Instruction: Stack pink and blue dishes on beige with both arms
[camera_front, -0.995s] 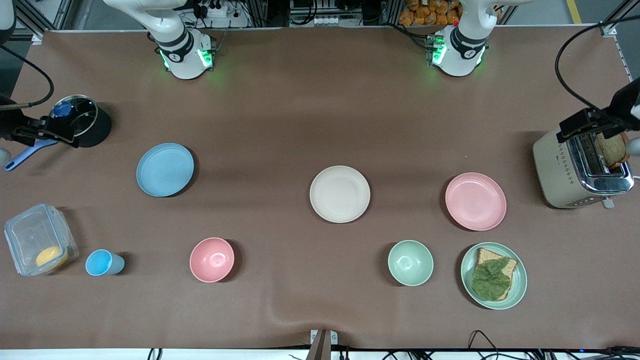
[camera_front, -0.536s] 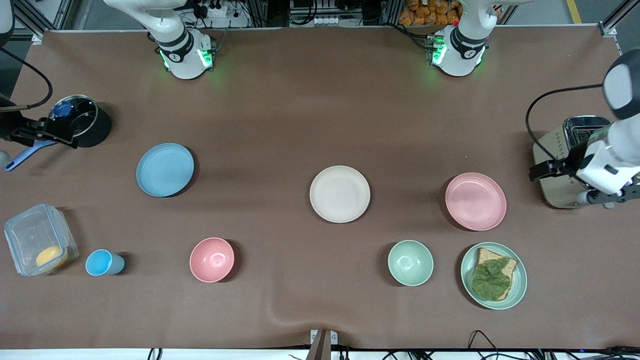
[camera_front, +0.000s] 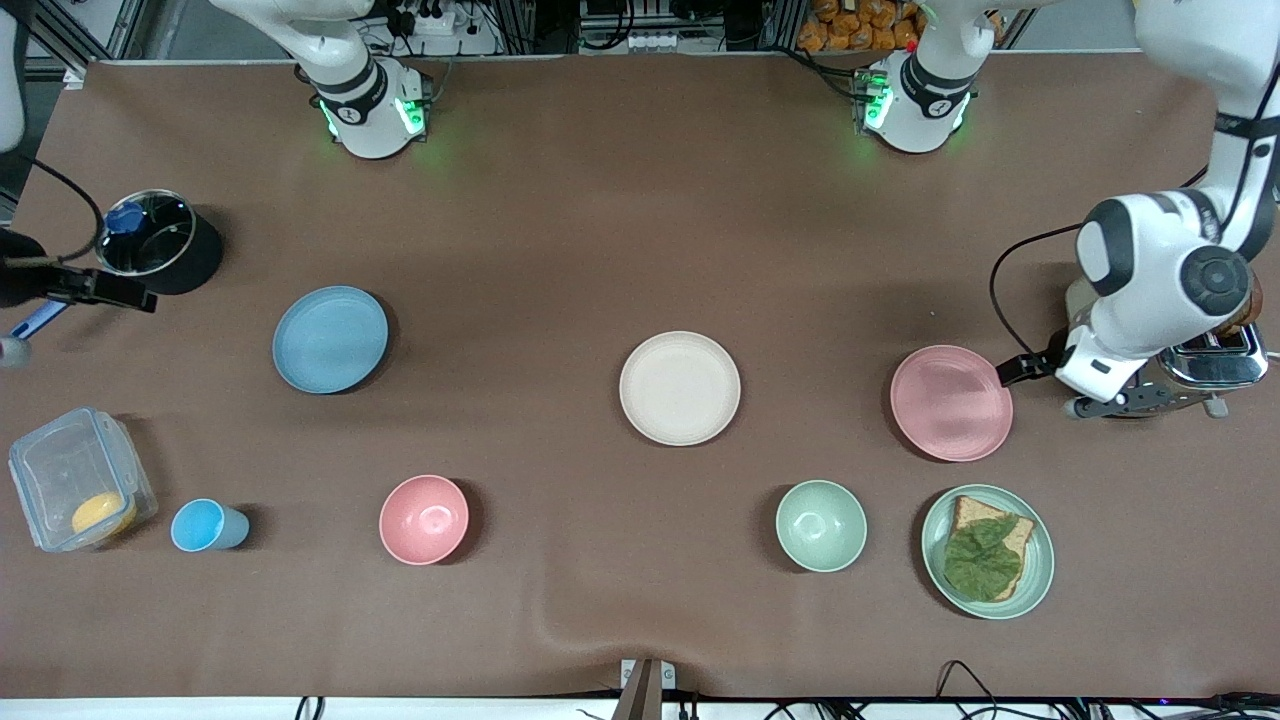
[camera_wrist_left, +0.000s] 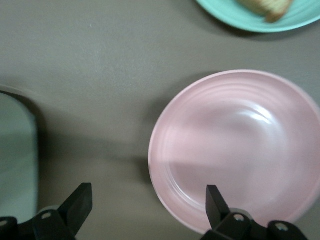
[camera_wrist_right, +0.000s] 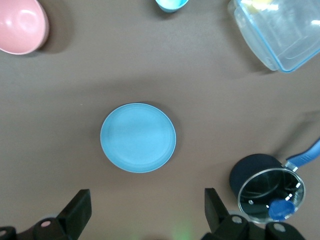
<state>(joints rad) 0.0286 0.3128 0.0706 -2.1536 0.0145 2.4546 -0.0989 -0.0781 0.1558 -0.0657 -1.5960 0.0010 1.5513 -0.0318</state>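
My left gripper next needs to grab the pale pink plate by its rim (camera_front: 1009, 398) to stack it on the beige plate (camera_front: 679, 388).
The pale pink plate (camera_front: 950, 402) lies toward the left arm's end of the table, the beige plate (camera_front: 679, 388) near the middle, and the light blue plate (camera_front: 330, 339) toward the right arm's end. All three are bare and apart. My left gripper (camera_wrist_left: 147, 205) is open, low over the table between the pink plate (camera_wrist_left: 235, 150) and the toaster; one finger (camera_wrist_left: 215, 200) is over the plate's rim. My right gripper (camera_wrist_right: 145, 210) is open and high up, with the blue plate (camera_wrist_right: 138, 138) well below it and nothing between its fingers.
A toaster (camera_front: 1215, 355) stands beside the left hand. Nearer the camera are a green plate (camera_front: 1040, 560) with bread and leaf, a green bowl (camera_front: 821, 525), a pink bowl (camera_front: 424, 519) and a blue cup (camera_front: 205, 525). A clear container (camera_front: 75, 480) and a dark pot (camera_front: 160, 240) sit at the right arm's end.
The left arm has swung from over the toaster down toward the pink plate's edge. The right hand has come down slightly, still near the pot.
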